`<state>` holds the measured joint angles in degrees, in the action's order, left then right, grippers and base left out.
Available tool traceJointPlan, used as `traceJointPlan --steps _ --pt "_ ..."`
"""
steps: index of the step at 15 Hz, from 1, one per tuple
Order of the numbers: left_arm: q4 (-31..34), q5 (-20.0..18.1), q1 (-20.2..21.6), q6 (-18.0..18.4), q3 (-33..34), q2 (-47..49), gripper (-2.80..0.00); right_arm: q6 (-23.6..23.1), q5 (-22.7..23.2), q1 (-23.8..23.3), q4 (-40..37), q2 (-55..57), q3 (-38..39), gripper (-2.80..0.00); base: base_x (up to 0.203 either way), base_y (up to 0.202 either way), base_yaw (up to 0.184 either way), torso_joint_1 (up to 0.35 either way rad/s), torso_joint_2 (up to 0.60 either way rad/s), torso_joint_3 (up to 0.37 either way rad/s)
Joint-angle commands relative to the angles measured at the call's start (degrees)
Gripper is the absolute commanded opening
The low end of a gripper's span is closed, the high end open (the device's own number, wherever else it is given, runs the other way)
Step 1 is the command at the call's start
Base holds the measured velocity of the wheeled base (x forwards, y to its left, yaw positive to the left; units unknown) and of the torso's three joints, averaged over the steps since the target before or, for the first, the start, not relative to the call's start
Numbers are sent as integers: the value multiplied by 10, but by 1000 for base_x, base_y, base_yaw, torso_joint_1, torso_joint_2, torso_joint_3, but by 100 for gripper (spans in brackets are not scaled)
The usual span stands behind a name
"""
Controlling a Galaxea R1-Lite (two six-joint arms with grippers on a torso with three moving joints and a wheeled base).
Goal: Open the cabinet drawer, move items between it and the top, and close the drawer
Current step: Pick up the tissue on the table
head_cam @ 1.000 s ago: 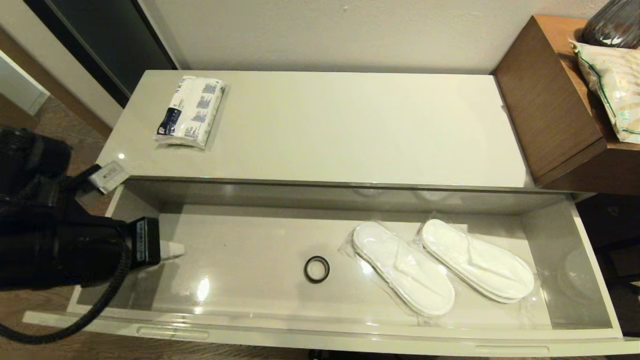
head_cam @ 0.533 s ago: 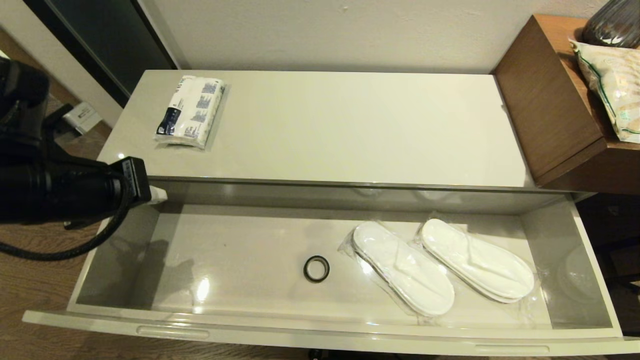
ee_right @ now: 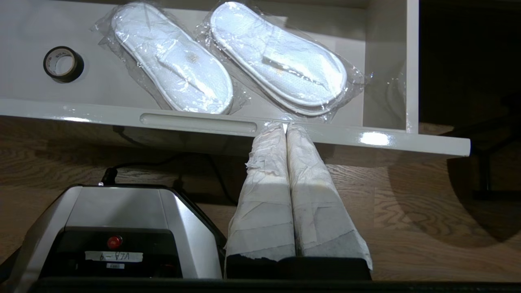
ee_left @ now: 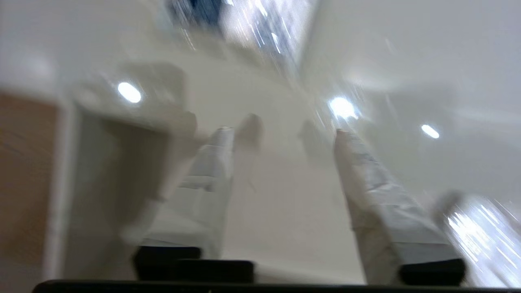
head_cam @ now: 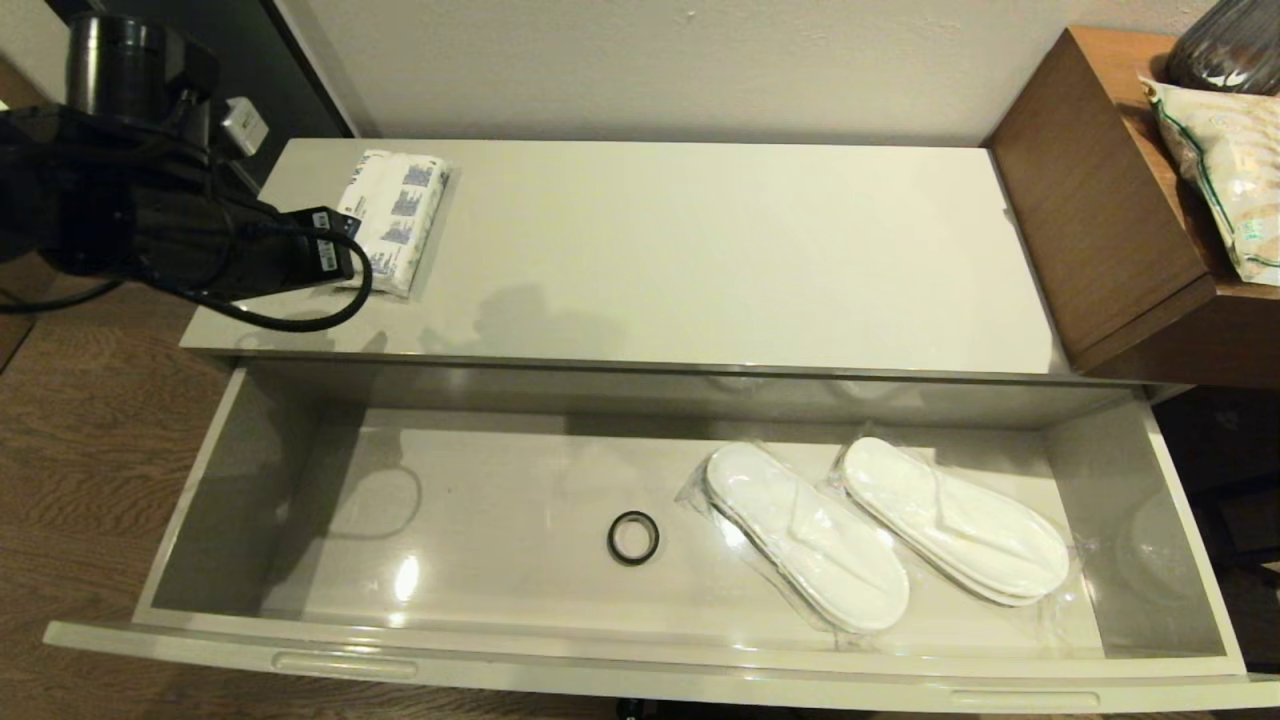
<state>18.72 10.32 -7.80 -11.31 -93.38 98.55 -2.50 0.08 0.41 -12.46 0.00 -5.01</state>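
Next, my left gripper grips the white tissue pack (head_cam: pixel 395 215) by its long sides to move it into the open drawer.
The cabinet drawer (head_cam: pixel 640 670) stands pulled fully out, its front panel (ee_right: pixel 285 128) showing a recessed slot. The white tissue pack (head_cam: pixel 395 215) with blue printing lies on the glossy top (head_cam: pixel 700 260) at the far left. My left arm reaches over the top's left end, its wrist partly covering the pack's near corner. In the left wrist view my left gripper (ee_left: pixel 281 132) is open above the bare top, with the pack (ee_left: pixel 244 20) just ahead. My right gripper (ee_right: pixel 286 127) is shut on nothing, low in front of the drawer's panel.
Inside the drawer lie two clear-wrapped white slippers (head_cam: pixel 805 535) (head_cam: pixel 955 520) and a small black ring (head_cam: pixel 633 537). A brown wooden desk (head_cam: pixel 1100 200) with a bag (head_cam: pixel 1230 170) abuts the top's right end. A grey and black device (ee_right: pixel 114 240) sits on the wooden floor below.
My left arm has risen out of the drawer's left end and swung up and back over the top, ending beside the tissue pack.
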Motion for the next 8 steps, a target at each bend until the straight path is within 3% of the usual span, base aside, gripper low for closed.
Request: traceJointPlan --steps 1,4,8 --pt "-28 31 6 23 -32 64 0 0 0 0 -1 0 0 -280 0 0 0 0 0 0" --pt "-132 69 21 98 -54 123 0 -1 1 0 -1 0 0 -280 0 0 0 0 0 0" --pt "-155 66 22 114 -122 179 0 -1 1 0 0 0 0 -280 0 0 0 0 0 0"
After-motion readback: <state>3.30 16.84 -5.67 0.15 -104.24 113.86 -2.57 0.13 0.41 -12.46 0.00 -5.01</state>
